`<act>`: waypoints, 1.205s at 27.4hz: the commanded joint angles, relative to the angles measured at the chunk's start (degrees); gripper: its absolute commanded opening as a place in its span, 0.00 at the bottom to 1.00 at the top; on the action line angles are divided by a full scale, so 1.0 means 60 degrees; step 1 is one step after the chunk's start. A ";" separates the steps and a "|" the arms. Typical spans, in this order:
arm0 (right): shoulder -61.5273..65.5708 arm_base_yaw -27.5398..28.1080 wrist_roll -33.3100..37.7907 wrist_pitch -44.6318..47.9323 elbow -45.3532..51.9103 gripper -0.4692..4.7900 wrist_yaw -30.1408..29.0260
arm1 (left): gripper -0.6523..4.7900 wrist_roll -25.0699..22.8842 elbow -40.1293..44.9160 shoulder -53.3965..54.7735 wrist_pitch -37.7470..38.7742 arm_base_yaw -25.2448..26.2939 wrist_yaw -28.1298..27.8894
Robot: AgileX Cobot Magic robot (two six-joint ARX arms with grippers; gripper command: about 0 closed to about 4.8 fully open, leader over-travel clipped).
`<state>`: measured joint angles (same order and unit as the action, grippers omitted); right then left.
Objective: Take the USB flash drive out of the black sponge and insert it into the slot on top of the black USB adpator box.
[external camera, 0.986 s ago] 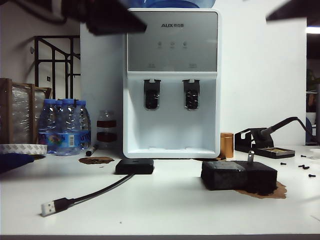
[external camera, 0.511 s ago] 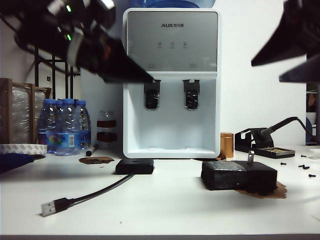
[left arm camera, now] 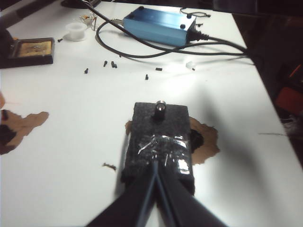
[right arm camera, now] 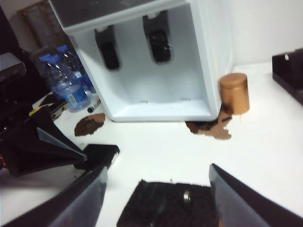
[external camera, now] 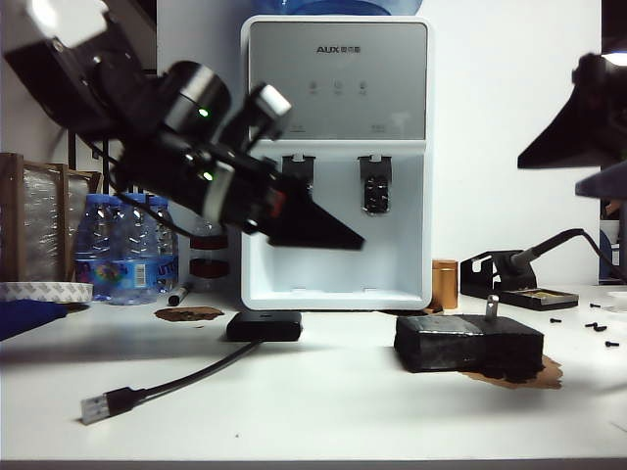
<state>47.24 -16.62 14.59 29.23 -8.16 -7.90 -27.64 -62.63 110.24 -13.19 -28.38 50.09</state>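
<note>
I should grab the flash drive (external camera: 492, 306) next with my right gripper by its silver end. Only that end sticks up out of the black sponge (external camera: 468, 345).
The black sponge (external camera: 468, 345) lies on the table at the right, and the silver USB flash drive (external camera: 492, 306) stands upright in it near its right end. The black USB adpator box (external camera: 264, 325) sits left of it, its cable ending in a plug (external camera: 96, 406). I cannot make out its slot. My left gripper (external camera: 355, 243) hangs shut and empty above the box, pointing at the sponge (left arm camera: 158, 137) and drive (left arm camera: 159, 108). High at the right, my right gripper (external camera: 549, 178) is open, and its fingers (right arm camera: 211, 166) spread wide over the sponge (right arm camera: 161, 205) and drive (right arm camera: 188, 196).
A white water dispenser (external camera: 336, 166) stands behind the box. Water bottles (external camera: 125, 245) are at the back left. A copper tin (external camera: 444, 284), a soldering stand (external camera: 519, 284) and loose screws (external camera: 598, 328) are at the right. A blue box (left arm camera: 158, 26) with cables lies beyond the sponge.
My left arm has swung down and rightward from the top left to above the adaptor box. The right gripper has dropped lower at the right edge. The sponge, drive and box have not moved.
</note>
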 commanded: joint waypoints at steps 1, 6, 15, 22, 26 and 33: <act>0.0692 -0.0025 0.0164 0.0692 0.0000 0.75 0.0004 | 0.11 0.0736 -0.0007 0.0288 -0.1045 -0.0375 -0.0685; 0.2692 -0.0025 0.0291 0.2455 0.0000 0.75 0.0004 | 0.11 0.1840 -0.0011 0.0703 -0.2510 -0.0681 -0.1035; 0.6138 -0.0277 0.0678 0.5861 -0.0025 0.75 0.0025 | 0.11 0.2368 -0.0015 0.1348 -0.3541 -0.1024 -0.1213; 0.7694 -0.0845 0.0601 0.6233 -0.0674 0.74 0.0262 | 0.11 0.2368 -0.0018 0.2040 -0.3752 -0.1089 -0.1249; 0.7934 -0.0958 0.0554 0.6269 -0.0754 0.74 0.0550 | 0.11 0.2368 -0.0018 0.2160 -0.3985 -0.1096 -0.1231; 0.7952 -0.0962 0.0015 0.6244 -0.0754 0.74 0.0900 | 0.11 0.2379 -0.0007 0.2160 -0.4000 -0.1257 -0.1213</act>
<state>94.98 -22.26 15.35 65.73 -12.49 -3.09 -13.43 -62.63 123.44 -36.47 -35.66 42.57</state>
